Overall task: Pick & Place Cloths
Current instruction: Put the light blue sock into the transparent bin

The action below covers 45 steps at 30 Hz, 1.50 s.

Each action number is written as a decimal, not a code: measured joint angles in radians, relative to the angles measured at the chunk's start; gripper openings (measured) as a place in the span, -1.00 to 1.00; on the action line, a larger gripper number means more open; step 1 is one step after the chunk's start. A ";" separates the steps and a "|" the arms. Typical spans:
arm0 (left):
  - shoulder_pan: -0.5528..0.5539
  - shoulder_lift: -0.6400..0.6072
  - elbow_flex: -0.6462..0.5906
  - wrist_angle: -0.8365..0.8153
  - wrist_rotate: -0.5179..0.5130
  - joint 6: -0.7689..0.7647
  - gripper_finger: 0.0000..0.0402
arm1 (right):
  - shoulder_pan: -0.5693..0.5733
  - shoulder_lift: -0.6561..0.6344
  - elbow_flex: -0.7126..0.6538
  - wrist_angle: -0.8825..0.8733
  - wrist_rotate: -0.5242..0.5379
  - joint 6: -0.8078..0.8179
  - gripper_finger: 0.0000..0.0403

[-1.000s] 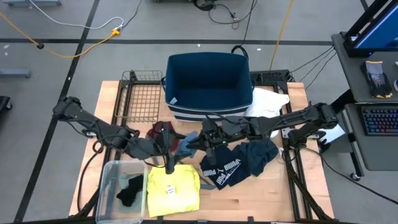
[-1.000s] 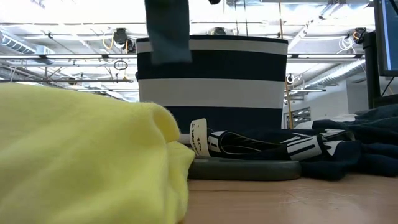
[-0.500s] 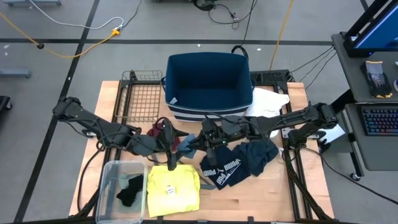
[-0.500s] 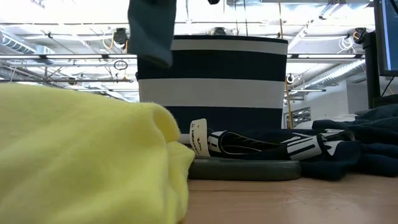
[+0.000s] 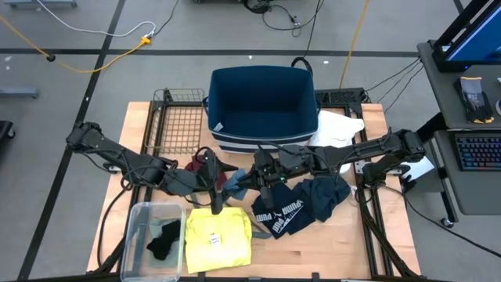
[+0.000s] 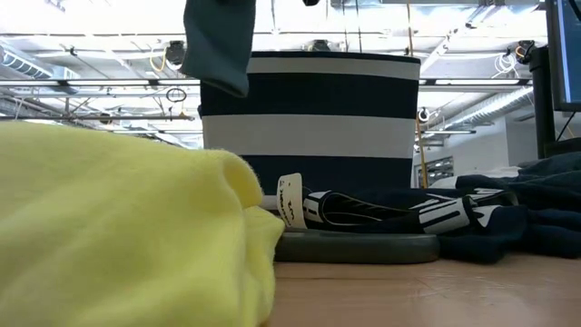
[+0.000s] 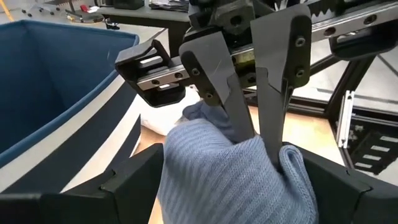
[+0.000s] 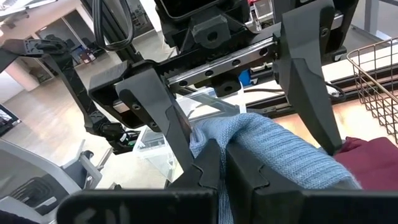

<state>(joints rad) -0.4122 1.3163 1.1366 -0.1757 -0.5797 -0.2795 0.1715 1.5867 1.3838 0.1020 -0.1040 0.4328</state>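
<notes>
My left gripper should grab the grey-blue cloth by its bunched knit fold [image 5: 233, 185] next, to put the cloth in the clear plastic box [image 5: 153, 241].
A grey-blue knit cloth [image 5: 232, 182] hangs in the air over the table's middle, in front of the navy striped bin [image 5: 262, 102]. My right gripper [image 5: 244, 181] reaches in from the right and is shut on it. My left gripper [image 5: 213, 188] faces it from the left, open wide, with one finger on either side of the bunched cloth [image 7: 230, 180]. In the low view the cloth's lower end [image 6: 218, 45] hangs clear of the table. A yellow T-shirt [image 5: 217, 239], navy white-lettered fabric [image 5: 286, 211], a maroon piece [image 5: 200, 166] and a white shirt [image 5: 337, 129] lie on the table. My right gripper pinches a bunched fold at the cloth's top [image 7: 256, 140] between its two shut fingers [image 7: 217, 93]. It comes in about level from the table's right. The cloth is lifted clear and hangs slack below the fingers. My left gripper's fingers [image 8: 158, 115] straddle the same bundle; whether they touch it I cannot tell.
A clear plastic box [image 5: 145, 235] with a black piece [image 5: 163, 239] stands at the near left. A wire basket [image 5: 176, 121] sits at the far left beside the bin. The yellow T-shirt [image 6: 118, 227] fills the low view's left.
The hanging end of the grey-blue cloth has swung a little toward the table's left, still clear of the table. Both grippers have kept their places and openings.
</notes>
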 joint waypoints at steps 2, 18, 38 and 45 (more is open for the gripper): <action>0.007 0.000 0.000 -0.002 0.018 0.006 0.59 | 0.000 0.000 0.000 0.000 -0.001 0.000 -1.00; 0.040 0.098 0.000 0.028 0.064 0.011 -0.09 | 0.000 0.000 0.000 -0.003 -0.002 0.000 -1.00; 0.002 0.023 0.000 -0.291 0.326 -0.211 -0.94 | 0.002 -0.003 0.000 -0.165 -0.074 0.029 -0.50; -0.044 -0.084 0.000 -0.358 0.420 -0.427 -0.95 | 0.002 -0.006 0.000 -0.273 -0.085 0.045 -0.32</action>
<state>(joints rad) -0.4560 1.2324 1.1366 -0.5340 -0.1594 -0.7065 0.1730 1.5810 1.3842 -0.1705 -0.1885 0.4778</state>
